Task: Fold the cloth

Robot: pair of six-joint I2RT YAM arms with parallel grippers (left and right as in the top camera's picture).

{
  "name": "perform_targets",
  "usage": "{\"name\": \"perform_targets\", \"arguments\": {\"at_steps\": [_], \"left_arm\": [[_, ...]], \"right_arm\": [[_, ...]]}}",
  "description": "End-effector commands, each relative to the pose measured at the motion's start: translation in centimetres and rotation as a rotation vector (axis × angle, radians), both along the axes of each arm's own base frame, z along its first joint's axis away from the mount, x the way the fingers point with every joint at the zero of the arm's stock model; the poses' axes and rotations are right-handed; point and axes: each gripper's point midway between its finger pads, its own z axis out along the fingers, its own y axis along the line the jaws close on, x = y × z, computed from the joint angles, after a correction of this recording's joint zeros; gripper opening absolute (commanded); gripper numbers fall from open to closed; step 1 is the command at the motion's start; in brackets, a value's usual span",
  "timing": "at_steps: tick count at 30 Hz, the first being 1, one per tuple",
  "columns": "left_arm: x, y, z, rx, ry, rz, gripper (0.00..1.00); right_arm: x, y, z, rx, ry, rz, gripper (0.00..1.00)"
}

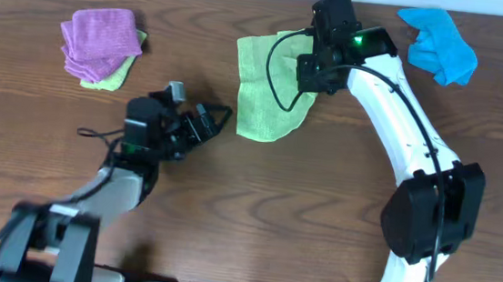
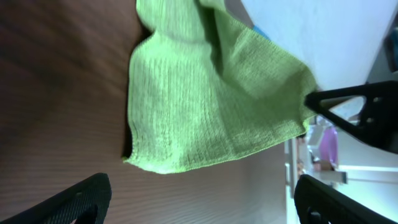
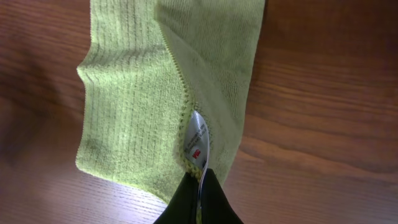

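My left gripper grips the lime green cloth's loose near corner [image 1: 240, 133] [image 2: 131, 158] next, opposite my right gripper's hold, to stretch and fold it.
The lime green cloth [image 1: 265, 92] lies on the wooden table at centre back, its right part lifted. My right gripper [image 1: 317, 74] is shut on the cloth's edge beside its white label [image 3: 198, 138], holding that corner up; the cloth [image 3: 130, 93] hangs and folds under it. My left gripper [image 1: 207, 123] is open and empty, just left of the cloth's near left corner, and does not touch it. In the left wrist view the cloth [image 2: 205, 99] lies ahead of the spread fingers [image 2: 202, 199].
A purple cloth [image 1: 100, 41] sits on a paler green folded cloth [image 1: 111, 76] at back left. A bright blue cloth [image 1: 440, 46] lies crumpled at back right. The table's far edge meets a white wall.
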Motion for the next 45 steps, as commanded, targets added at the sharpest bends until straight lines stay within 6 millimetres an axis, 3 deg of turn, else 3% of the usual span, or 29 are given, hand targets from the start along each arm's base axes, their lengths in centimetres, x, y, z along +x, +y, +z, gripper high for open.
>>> {"name": "perform_targets", "arguments": {"at_steps": [1, 17, 26, 37, 45], "left_arm": [[-0.1, -1.1, -1.7, -0.043, 0.067, -0.014, 0.95], [-0.3, -2.6, -6.5, -0.024, 0.154, -0.031, 0.95], [0.6, -5.2, -7.1, 0.009, 0.129, -0.055, 0.95], [2.1, -5.3, -9.7, 0.052, 0.154, -0.022, 0.95], [3.1, -6.3, -10.1, 0.05, 0.147, -0.036, 0.98]], "right_arm": [[0.0, -0.1, 1.4, 0.009, -0.025, -0.016, 0.01], [-0.4, 0.1, 2.5, 0.032, -0.037, -0.008, 0.01], [-0.6, 0.5, 2.7, 0.052, -0.03, 0.001, 0.01], [-1.3, 0.6, 2.5, 0.061, -0.002, 0.009, 0.01], [-1.3, 0.6, 2.5, 0.062, 0.0, 0.01, 0.01]]}}
